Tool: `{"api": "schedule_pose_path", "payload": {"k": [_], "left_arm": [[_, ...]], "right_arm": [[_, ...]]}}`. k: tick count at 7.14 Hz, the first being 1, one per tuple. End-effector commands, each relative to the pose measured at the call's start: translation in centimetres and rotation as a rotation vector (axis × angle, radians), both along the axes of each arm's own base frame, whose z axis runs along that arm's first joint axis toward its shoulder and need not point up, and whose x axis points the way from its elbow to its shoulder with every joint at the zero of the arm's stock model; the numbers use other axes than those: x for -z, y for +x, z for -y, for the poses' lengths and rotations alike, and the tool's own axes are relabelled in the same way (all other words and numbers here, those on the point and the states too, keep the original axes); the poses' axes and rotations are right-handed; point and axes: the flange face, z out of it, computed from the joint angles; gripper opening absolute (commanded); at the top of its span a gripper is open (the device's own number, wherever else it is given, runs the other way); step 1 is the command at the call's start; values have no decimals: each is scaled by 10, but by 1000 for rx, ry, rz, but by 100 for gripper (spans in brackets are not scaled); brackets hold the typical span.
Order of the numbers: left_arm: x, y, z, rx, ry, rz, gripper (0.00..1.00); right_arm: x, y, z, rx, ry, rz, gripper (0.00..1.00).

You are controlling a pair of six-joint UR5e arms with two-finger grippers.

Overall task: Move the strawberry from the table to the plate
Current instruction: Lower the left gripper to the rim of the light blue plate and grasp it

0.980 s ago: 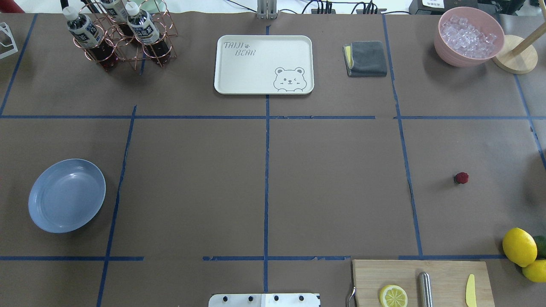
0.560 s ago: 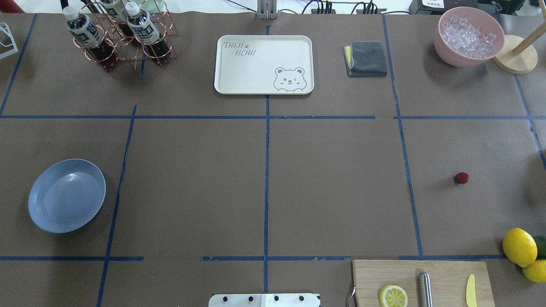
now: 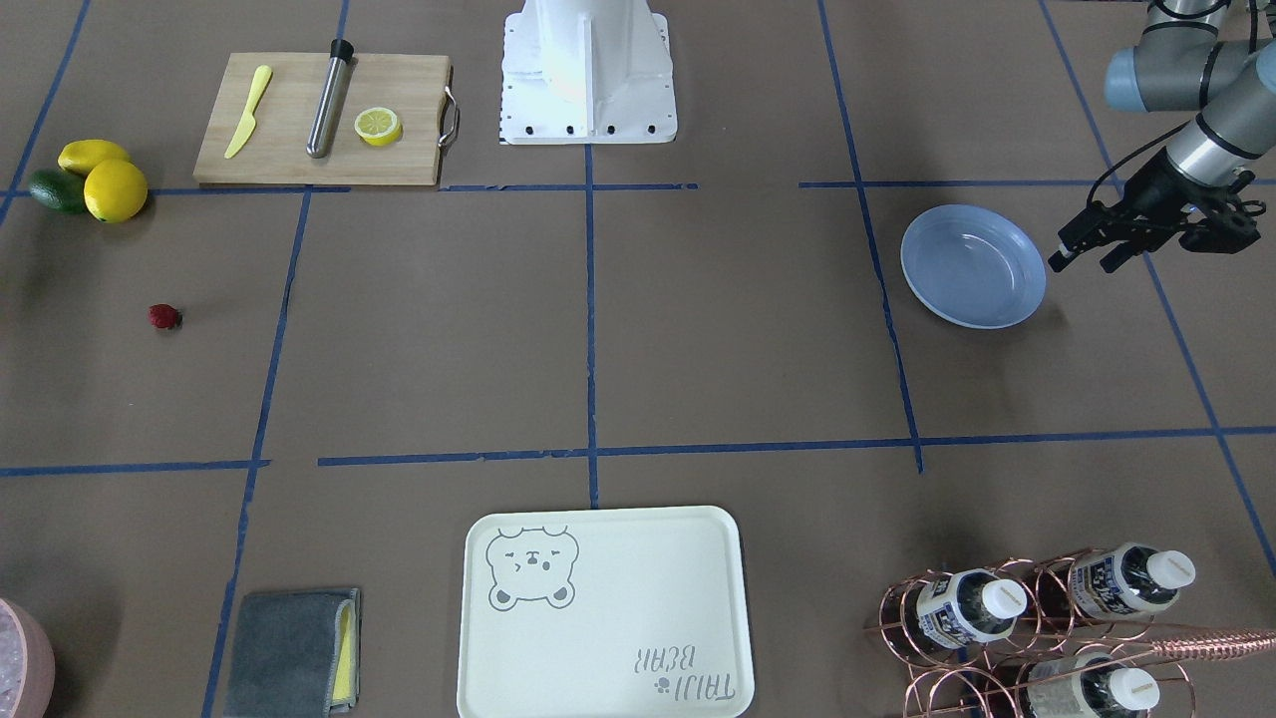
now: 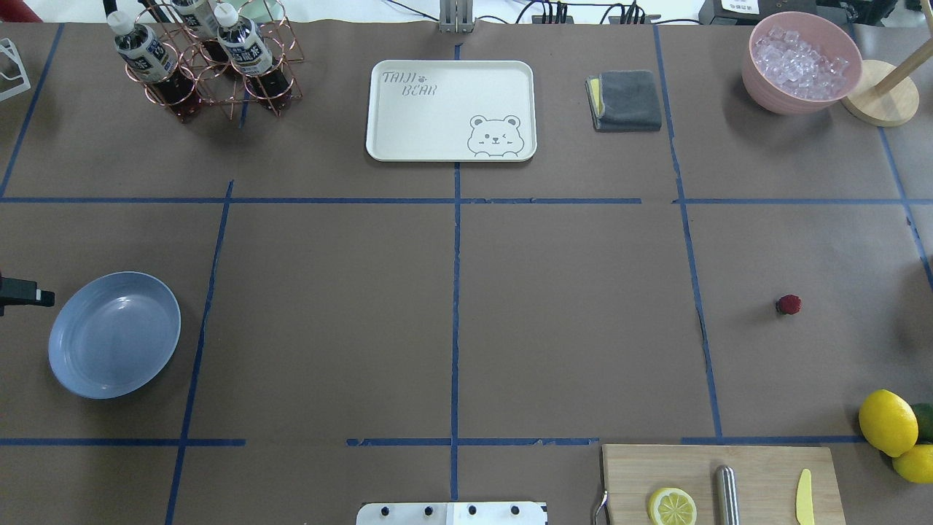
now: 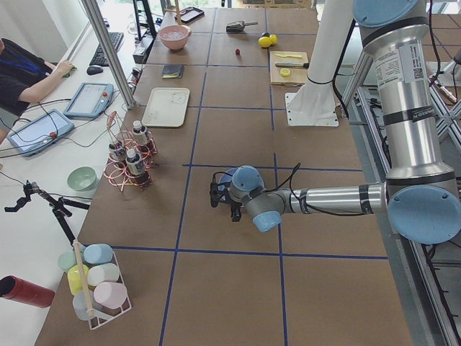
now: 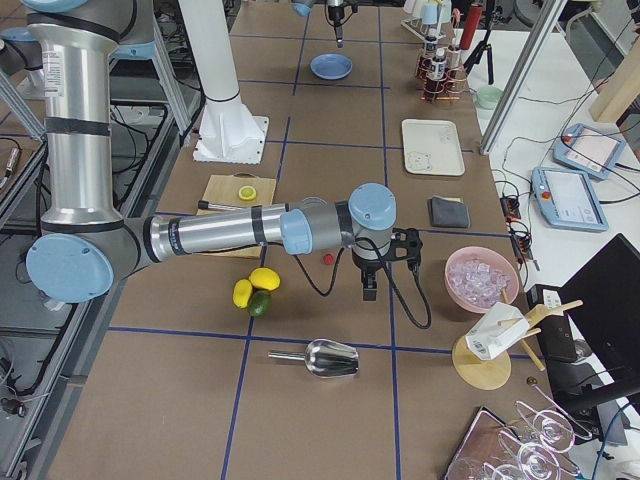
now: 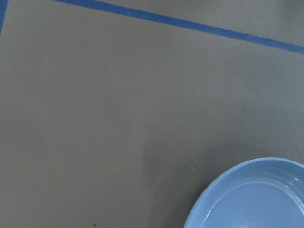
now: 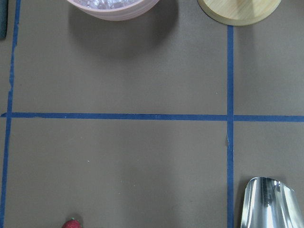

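The plate [image 3: 973, 266] is too wide and round for the left gripper's fingers to span, so the left gripper will next pinch the plate by its thin raised rim [image 3: 1044, 285].
The strawberry [image 4: 788, 304] lies alone on the brown-paper table [image 4: 568, 306] at the right, and shows at the bottom edge of the right wrist view [image 8: 71, 223]. The blue-grey plate [image 4: 114, 335] sits empty at the far left. My left gripper [image 3: 1085, 262] hovers just outside the plate's [image 3: 973, 266] outer rim, open and empty; one black fingertip [image 4: 40, 297] pokes in at the overhead view's left edge. My right gripper [image 6: 367, 285] hangs well above the table [image 6: 327, 259], open and empty.
A cutting board [image 4: 718, 474] with a lemon half, metal rod and yellow knife is at the front right, lemons [image 4: 887, 421] beside it. Bear tray [image 4: 451, 109], grey cloth [image 4: 625, 100], pink ice bowl [image 4: 800, 62] and bottle rack [image 4: 204, 62] line the far edge. A metal scoop [image 8: 268, 204] lies near the strawberry.
A black fingertip of my left gripper has come into the overhead view at the left edge, next to the plate. The strawberry and plate have not moved.
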Motion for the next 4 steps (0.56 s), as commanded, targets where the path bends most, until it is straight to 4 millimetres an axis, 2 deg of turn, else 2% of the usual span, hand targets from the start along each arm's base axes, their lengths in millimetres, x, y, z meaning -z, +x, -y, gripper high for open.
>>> {"api": "schedule_pose_path", "payload": {"k": [1, 4], "left_arm": [[-1, 25, -7, -4, -17, 16, 94], [-7, 33, -11, -14, -24, 29, 78]], "right_arm": [[1, 0, 1, -4, -3, 2, 100], [0, 0, 1, -3, -4, 1, 100]]}}
